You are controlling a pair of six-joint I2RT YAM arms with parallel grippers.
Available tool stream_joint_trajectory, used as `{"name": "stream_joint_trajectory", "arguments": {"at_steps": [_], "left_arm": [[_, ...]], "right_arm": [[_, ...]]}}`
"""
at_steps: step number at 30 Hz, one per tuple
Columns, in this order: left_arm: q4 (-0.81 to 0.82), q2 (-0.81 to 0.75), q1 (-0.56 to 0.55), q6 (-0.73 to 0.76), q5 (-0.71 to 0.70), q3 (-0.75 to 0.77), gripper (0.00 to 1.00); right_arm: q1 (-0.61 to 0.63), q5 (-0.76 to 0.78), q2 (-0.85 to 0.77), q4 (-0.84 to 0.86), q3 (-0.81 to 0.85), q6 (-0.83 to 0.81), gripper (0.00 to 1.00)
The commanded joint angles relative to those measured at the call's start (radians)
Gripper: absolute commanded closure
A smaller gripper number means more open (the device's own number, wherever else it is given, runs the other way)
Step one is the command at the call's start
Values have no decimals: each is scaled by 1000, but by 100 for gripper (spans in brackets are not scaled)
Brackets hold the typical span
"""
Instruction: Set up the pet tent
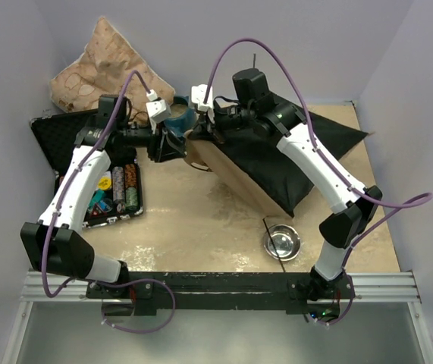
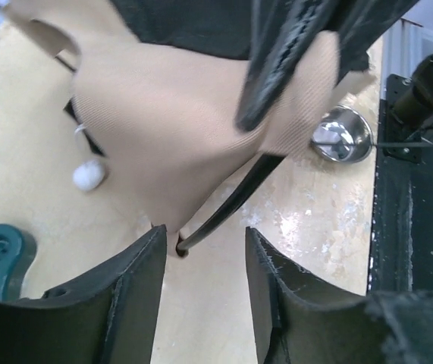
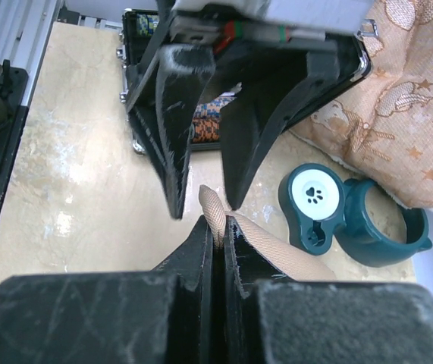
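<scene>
The left gripper grabs the thin dark pole by its bare part beside the fabric sleeve next. The pet tent's tan corner is already held by my right gripper.
The pet tent lies collapsed mid-table, tan fabric over black lining. My right gripper is shut on a tan corner of the pet tent. Facing it, my left gripper is open. A thin dark pole runs out of the fabric sleeve just beyond its fingertips, close to the left finger. Nothing lies between the left jaws. The tan fabric hangs above them, and the white pom-pom dangles to the left. In the top view the left gripper and the right gripper meet at the tent's left corner.
A star-patterned pillow sits at the back left. An open black case with poker chips lies on the left. A teal plastic item rests behind the grippers. A metal bowl stands near the front right, with a thin rod across it.
</scene>
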Motion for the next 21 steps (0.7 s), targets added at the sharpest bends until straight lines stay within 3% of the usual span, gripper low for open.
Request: {"name": "stream_joint_trajectory", "arguments": {"at_steps": [1, 17, 21], "left_arm": [[68, -20, 43, -13, 19, -11, 49], [506, -128, 28, -116, 149, -201, 49], [528, -125, 15, -113, 146, -207, 60]], "right_arm": [[-2, -18, -33, 3, 38, 14, 100], [-2, -72, -35, -2, 64, 47, 100], [-2, -84, -33, -3, 69, 51, 100]]}}
